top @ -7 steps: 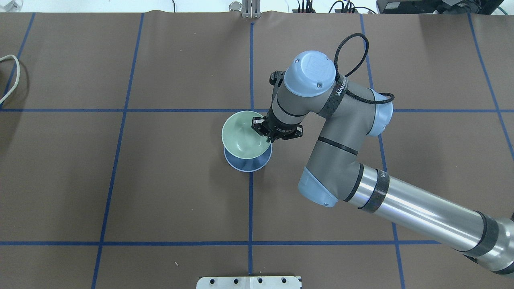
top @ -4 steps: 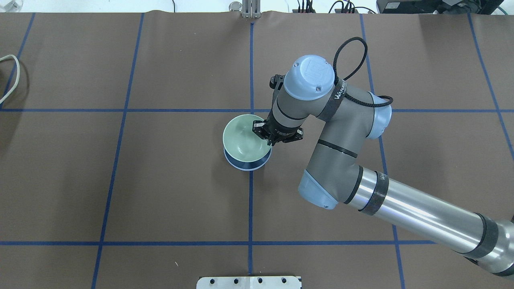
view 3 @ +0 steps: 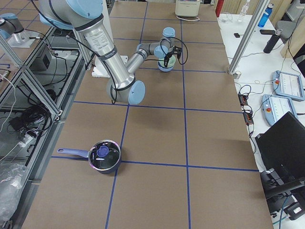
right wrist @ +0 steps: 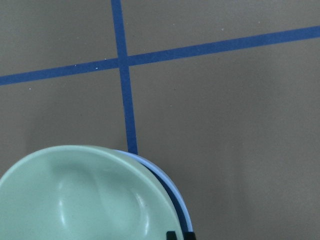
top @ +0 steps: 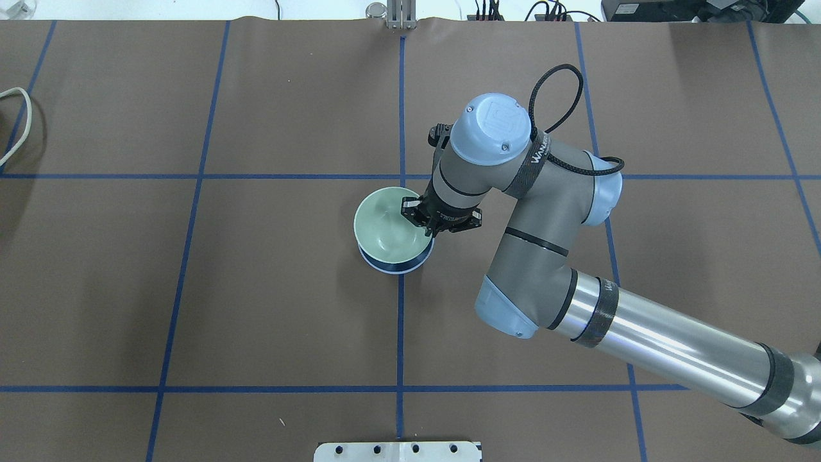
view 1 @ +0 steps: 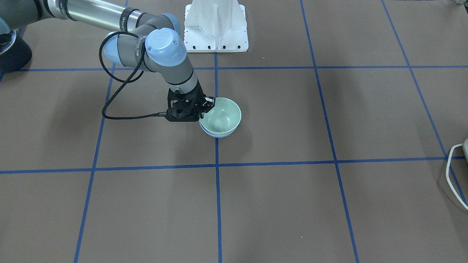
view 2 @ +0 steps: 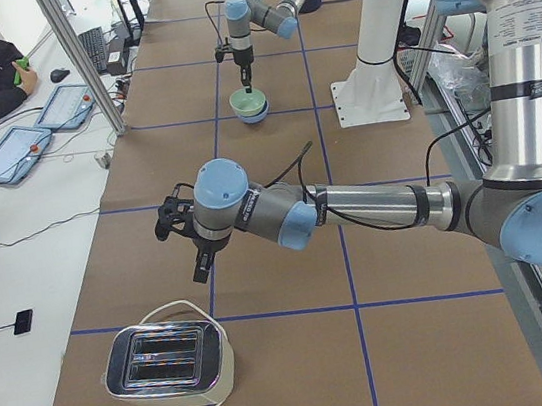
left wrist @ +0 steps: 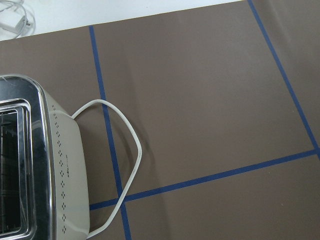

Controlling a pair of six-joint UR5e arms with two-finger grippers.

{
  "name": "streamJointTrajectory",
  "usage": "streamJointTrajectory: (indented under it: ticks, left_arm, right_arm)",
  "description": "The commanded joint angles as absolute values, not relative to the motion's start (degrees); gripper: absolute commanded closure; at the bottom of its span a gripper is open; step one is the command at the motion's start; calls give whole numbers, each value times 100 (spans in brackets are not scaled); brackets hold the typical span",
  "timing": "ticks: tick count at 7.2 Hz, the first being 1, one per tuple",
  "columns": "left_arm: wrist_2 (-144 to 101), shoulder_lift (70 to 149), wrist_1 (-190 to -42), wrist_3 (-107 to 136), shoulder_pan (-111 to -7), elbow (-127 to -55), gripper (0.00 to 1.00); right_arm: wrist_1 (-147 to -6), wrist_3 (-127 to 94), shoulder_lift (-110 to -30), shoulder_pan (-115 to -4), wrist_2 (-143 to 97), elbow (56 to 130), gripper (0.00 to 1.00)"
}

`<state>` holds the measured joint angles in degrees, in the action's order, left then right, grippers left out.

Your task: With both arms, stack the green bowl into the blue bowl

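The green bowl [view 1: 221, 115] is nested inside the blue bowl's rim [view 1: 219, 136] and would rest there, so my right gripper should open now.
The pale green bowl [top: 385, 221] sits nested in the pale blue bowl [top: 392, 265] at the table's middle, on a blue tape line. In the front view the green bowl [view 1: 221, 115] nearly hides the blue bowl [view 1: 215, 135], of which only a thin lower edge shows. My right gripper [top: 420, 221] is shut on the green bowl's rim on its right side. The right wrist view shows the green bowl [right wrist: 75, 200] close up. My left gripper [view 2: 199, 269] shows only in the exterior left view, hovering near a toaster; I cannot tell whether it is open.
A toaster [view 2: 167, 364] with a white cord stands at the table's left end; it also shows in the left wrist view [left wrist: 25, 165]. A lidded pot [view 3: 104, 156] sits near the right end. The white pedestal [view 1: 215, 25] stands behind the bowls.
My right gripper has come down with the green bowl, which has settled lower into the blue bowl; less of the blue bowl shows now.
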<state>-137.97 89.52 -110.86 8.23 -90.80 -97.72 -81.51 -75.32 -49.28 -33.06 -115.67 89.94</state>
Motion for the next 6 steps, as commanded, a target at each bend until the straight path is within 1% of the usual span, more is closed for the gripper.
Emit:
streamJointTrajectory:
  ticks: [1, 2, 3, 4, 5, 6]
  left_arm:
    - [-13799, 8991, -11057, 826, -9141, -9747, 2]
    - [-13834, 9000, -11048, 835, -9149, -9764, 2]
    - [-13843, 9000, -11039, 835, -9149, -9756, 2]
    - [-13843, 9000, -11039, 835, -9149, -9756, 2]
    - [-13843, 9000, -11039, 826, -9149, -9756, 2]
    - [-13851, 8991, -11039, 826, -9158, -9756, 2]
  right_arm:
    - [-8139, -7506, -4922, -3296, -11566, 9000, 100]
    - [-8139, -7506, -4965, -3296, -11575, 8991, 100]
    - [-8139, -7497, -4975, -3296, -11566, 8991, 51]
    - [-8147, -7488, -4992, -3296, -11418, 8983, 1]
    - [-8121, -7462, -5079, -3305, -11374, 8974, 0]
    - [-7921, -7288, -5089, -3540, -11373, 8982, 0]
